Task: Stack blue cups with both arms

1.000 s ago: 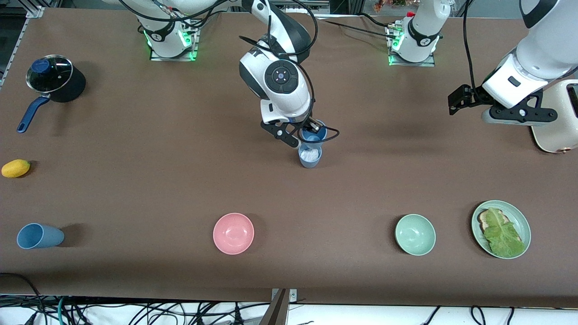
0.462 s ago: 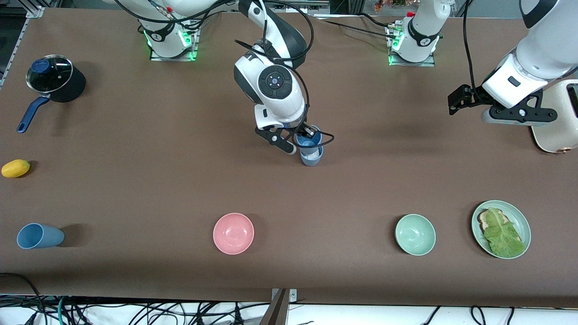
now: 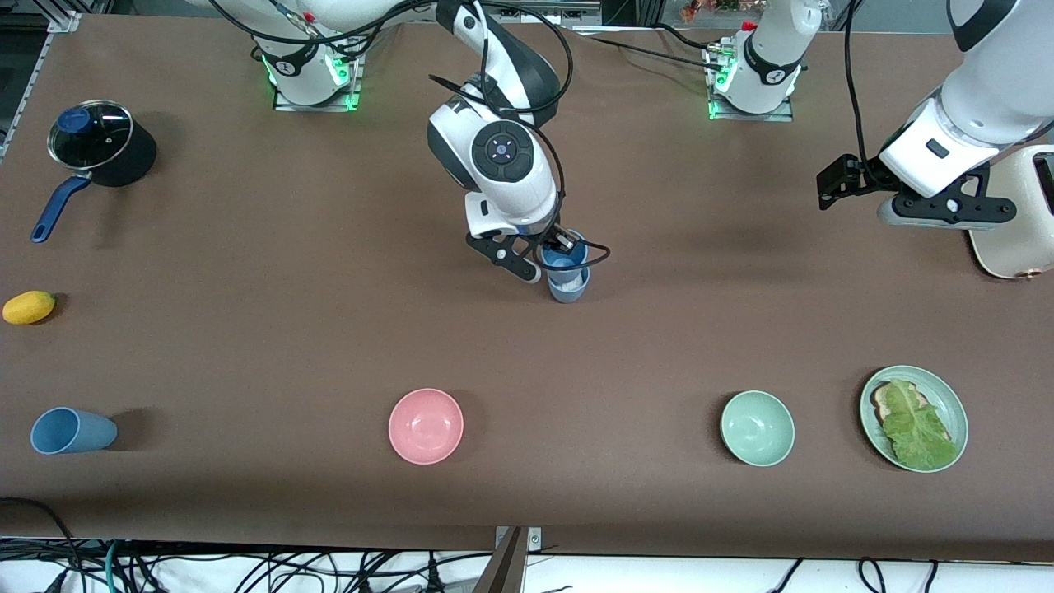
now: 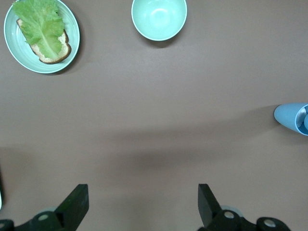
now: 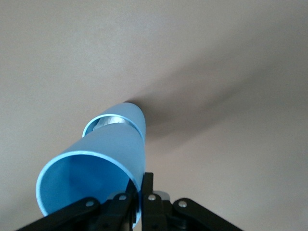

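I should open my right gripper, because the right wrist view shows the held blue cup's base inside the standing cup's rim, so it would stay nested.
My right gripper [image 3: 553, 247] is shut on the rim of a blue cup [image 3: 565, 262], one finger inside the rim and one outside. The same grip shows in the right wrist view, right gripper [image 5: 139, 193] on the cup [image 5: 96, 168]. That cup's base sits in the mouth of a second blue cup [image 3: 567, 291] standing mid-table, whose rim [image 5: 120, 118] shows past it. A third blue cup [image 3: 71, 431] stands upright near the front edge at the right arm's end. My left gripper [image 3: 945, 211] waits open over bare table [image 4: 143, 204].
A lidded pot with a blue handle [image 3: 97, 145] and a yellow fruit [image 3: 29, 306] lie at the right arm's end. Along the front stand a pink bowl [image 3: 426, 426], a pale green bowl [image 3: 757, 427] and a plate of toast and lettuce [image 3: 947, 395]. A white toaster [image 3: 1017, 235] stands beside the left gripper.
My right gripper has brought the held blue cup down over the standing cup, so its base now enters that cup's mouth. The left arm has not moved.
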`<state>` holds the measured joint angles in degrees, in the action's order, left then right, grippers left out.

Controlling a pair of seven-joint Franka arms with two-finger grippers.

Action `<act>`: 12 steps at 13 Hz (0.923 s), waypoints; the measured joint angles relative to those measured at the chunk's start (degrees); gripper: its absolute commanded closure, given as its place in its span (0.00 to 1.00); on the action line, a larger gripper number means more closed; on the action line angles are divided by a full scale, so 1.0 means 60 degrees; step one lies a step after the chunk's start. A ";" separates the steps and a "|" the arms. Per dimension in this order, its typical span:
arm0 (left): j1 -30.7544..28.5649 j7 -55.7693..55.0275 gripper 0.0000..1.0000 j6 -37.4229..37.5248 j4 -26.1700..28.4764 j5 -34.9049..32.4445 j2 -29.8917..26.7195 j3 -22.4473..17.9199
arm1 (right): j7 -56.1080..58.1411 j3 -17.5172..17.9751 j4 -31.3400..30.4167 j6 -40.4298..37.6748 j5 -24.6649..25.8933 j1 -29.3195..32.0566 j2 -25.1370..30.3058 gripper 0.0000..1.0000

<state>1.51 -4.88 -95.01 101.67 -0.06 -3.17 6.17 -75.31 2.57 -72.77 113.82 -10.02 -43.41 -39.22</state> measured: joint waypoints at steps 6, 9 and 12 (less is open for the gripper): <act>-0.0003 0.0000 0.00 0.0010 0.0000 0.0000 0.0000 -0.0006 | 0.0000 -0.0011 0.0010 0.0122 0.0000 -0.0037 -0.0022 0.77; -0.0007 0.0000 0.00 0.0092 0.0000 0.0000 0.0001 -0.0017 | 0.0000 -0.0033 0.0013 0.0140 0.0000 -0.0035 -0.0025 0.29; -0.0007 0.0000 0.00 0.0096 0.0000 0.0000 0.0001 -0.0020 | 0.0003 -0.0101 0.0110 0.0150 0.0000 0.0021 -0.0011 0.08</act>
<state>1.47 -4.88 -94.44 101.67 -0.06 -3.16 6.05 -75.29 1.96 -72.10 114.72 -10.02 -43.29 -39.29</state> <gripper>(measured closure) 0.000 0.432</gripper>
